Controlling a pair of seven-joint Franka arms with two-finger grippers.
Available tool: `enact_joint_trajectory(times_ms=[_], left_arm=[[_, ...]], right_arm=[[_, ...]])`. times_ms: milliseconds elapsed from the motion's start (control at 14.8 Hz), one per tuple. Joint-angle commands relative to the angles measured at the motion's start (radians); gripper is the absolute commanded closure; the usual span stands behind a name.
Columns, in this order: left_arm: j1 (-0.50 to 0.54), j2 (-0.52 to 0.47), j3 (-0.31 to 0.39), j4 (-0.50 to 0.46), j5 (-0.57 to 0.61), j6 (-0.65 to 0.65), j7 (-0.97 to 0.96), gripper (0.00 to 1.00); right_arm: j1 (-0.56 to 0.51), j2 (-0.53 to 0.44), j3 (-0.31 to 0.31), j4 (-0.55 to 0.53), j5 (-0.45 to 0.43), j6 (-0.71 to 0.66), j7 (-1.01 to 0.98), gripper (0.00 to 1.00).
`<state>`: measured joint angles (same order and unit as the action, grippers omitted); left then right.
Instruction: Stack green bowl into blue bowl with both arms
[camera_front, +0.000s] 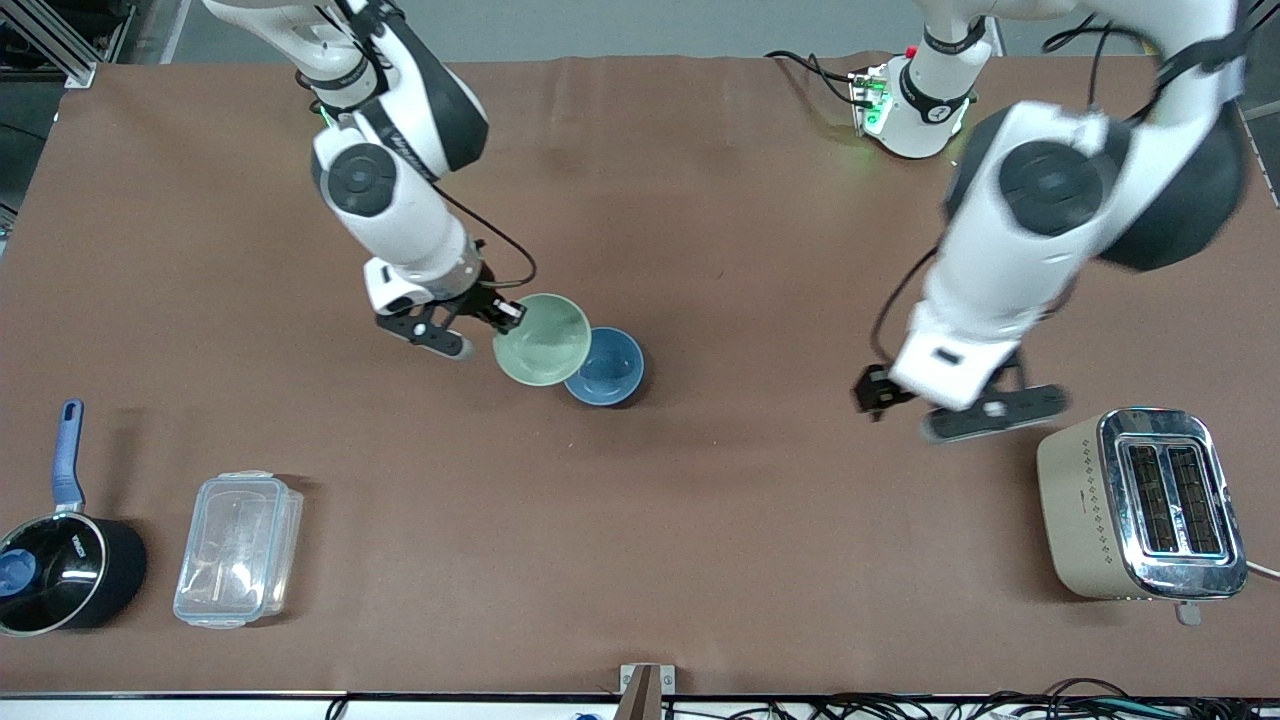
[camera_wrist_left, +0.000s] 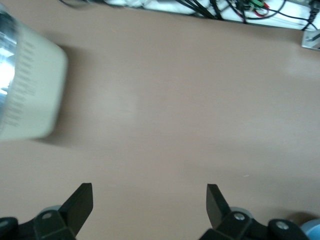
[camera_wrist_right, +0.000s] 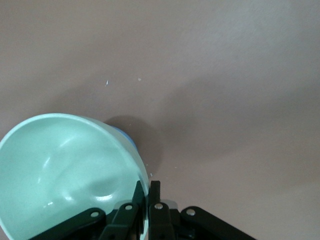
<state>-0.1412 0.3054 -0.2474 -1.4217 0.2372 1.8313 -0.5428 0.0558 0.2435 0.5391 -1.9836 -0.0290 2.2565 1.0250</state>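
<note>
My right gripper should lower the green bowl (camera_front: 541, 339) about 11 cm and move it about 6 cm toward the blue bowl's middle (camera_front: 608, 366) before releasing it, because the green bowl is still short of there.
My right gripper (camera_front: 508, 313) is shut on the rim of the pale green bowl (camera_front: 541, 339) and holds it tilted in the air, partly over the blue bowl (camera_front: 607, 367). The blue bowl sits on the brown table near the middle. In the right wrist view the green bowl (camera_wrist_right: 65, 170) fills the lower part, its rim pinched between the fingers (camera_wrist_right: 154, 192), and only a sliver of the blue bowl (camera_wrist_right: 129, 138) shows past it. My left gripper (camera_front: 955, 405) is open and empty over the table beside the toaster; its view shows bare table between the gripper's (camera_wrist_left: 149, 200) fingers.
A beige toaster (camera_front: 1140, 503) stands near the left arm's end; it also shows in the left wrist view (camera_wrist_left: 27, 90). A clear plastic container (camera_front: 238, 548) and a black saucepan with a blue handle (camera_front: 62, 560) sit at the right arm's end, nearer the front camera.
</note>
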Motion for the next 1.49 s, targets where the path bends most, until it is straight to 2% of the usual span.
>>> enact_joint_trajectory(times_ms=[0,136,271,475,746,881,1017,1424], left_arm=[[0.073,-0.103,-0.013,-0.031,-0.018,-0.085,0.214,0.0],[0.139,-0.173,-0.01,-0.032,-0.094,-0.165,0.34,0.0],[0.195,-0.239,0.0,-0.048,-0.182,-0.228,0.418,0.0],[0.19,-0.356,0.077,-0.137,-0.233,-0.271,0.475,0.0],[0.189,-0.439,0.099,-0.207,-0.234,-0.32,0.483,0.0],[0.181,-0.463,0.105,-0.226,-0.234,-0.326,0.472,0.0],[0.163,-0.463,0.144,-0.227,-0.234,-0.334,0.472,0.0],[0.155,-0.411,0.135,-0.214,-0.225,-0.3,0.469,0.0]], right_arm=[[0.01,0.144,0.059,0.098,-0.133,0.003,0.169,1.0],[0.035,0.256,0.079,0.147,-0.263,0.0,0.3,1.0],[0.042,0.295,0.09,0.153,-0.333,0.001,0.349,1.0],[0.045,0.303,0.091,0.152,-0.339,0.005,0.353,1.0],[0.047,0.312,0.091,0.152,-0.347,0.023,0.354,1.0],[0.042,0.326,0.09,0.152,-0.35,0.037,0.353,1.0],[0.041,0.327,0.09,0.152,-0.354,0.037,0.353,1.0],[0.041,0.338,0.09,0.144,-0.367,0.038,0.354,0.93]])
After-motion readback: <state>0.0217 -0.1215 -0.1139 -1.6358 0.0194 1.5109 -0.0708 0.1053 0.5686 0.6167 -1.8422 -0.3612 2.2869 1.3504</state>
